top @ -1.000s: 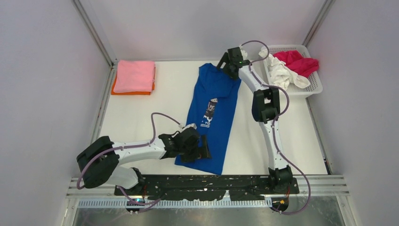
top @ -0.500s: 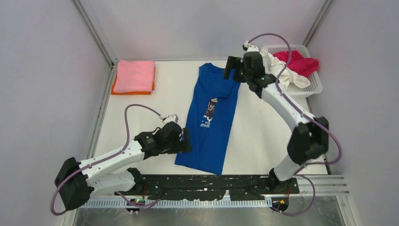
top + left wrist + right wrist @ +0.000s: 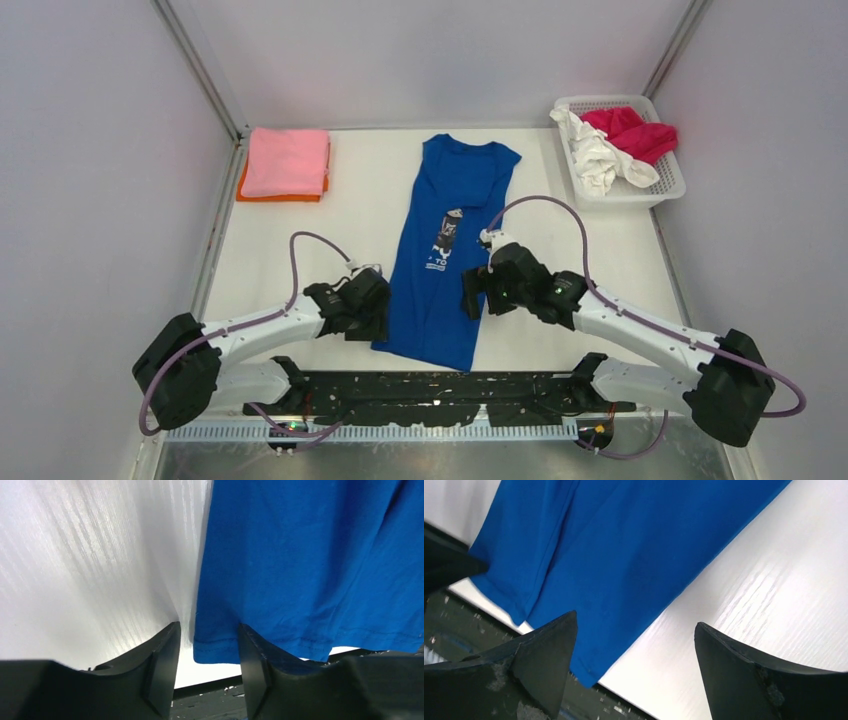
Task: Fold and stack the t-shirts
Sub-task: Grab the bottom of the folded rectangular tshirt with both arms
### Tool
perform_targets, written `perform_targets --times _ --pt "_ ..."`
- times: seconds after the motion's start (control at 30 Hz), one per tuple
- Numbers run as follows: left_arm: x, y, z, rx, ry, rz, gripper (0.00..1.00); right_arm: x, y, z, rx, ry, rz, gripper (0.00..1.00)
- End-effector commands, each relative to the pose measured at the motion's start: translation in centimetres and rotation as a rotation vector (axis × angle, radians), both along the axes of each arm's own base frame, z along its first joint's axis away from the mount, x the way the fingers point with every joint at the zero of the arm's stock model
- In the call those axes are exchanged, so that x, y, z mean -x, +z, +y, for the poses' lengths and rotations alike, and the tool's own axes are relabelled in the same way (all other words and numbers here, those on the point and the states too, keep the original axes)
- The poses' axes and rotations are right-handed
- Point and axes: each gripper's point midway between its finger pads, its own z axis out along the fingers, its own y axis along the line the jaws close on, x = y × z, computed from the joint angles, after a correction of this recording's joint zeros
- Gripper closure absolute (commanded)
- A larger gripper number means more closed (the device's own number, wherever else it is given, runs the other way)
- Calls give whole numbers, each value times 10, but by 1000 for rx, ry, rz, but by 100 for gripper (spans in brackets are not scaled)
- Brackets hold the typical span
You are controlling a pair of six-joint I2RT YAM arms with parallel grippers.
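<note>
The robot's right gripper needs to grab the blue t-shirt by its free hem corner, opposite the left gripper's corner, so that the hem folds evenly toward the collar.
A royal-blue t-shirt (image 3: 455, 200) lies folded lengthwise down the middle of the table, collar at the far end. My left gripper (image 3: 384, 312) sits low at its near-left hem corner. In the left wrist view the blue t-shirt (image 3: 310, 555) has that corner between the jaws of the left gripper (image 3: 209, 626), which are narrowed but still apart. My right gripper (image 3: 470, 293) hovers over the shirt's right edge near the hem. The right wrist view shows the right gripper (image 3: 635, 621) wide open, straddling the edge of the blue t-shirt (image 3: 634, 540).
A folded pink t-shirt (image 3: 286, 160) rests on an orange one (image 3: 280, 196) at the far left. The white mesh basket (image 3: 672, 186) at the far right holds a white t-shirt (image 3: 598, 160) and a crimson one (image 3: 632, 135). The black base rail (image 3: 440, 385) runs along the near edge.
The right arm swung from the shirt's collar end back to its near right edge. The left gripper slid off the shirt to its near-left hem corner, and its jaws narrowed.
</note>
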Motion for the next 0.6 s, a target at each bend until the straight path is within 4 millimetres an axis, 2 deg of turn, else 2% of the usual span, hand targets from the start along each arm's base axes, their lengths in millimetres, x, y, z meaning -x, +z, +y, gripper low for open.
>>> perform_targets --times 0.0,0.07,0.27,0.43,0.57 --pt "-1 -8 0 -9 -7 4 57 30 15 9 -62 66 2 7" --pt "4 -12 2 -15 -9 27 64 46 12 14 -72 111 17 9" --pt "17 -18 -11 64 -39 92 100 84 -9 27 -29 232 57 17" --pt "20 -13 -5 56 -16 96 100 112 -27 37 54 340 69 25" --pt "22 -6 -6 93 1 80 100 124 -45 47 98 382 109 33"
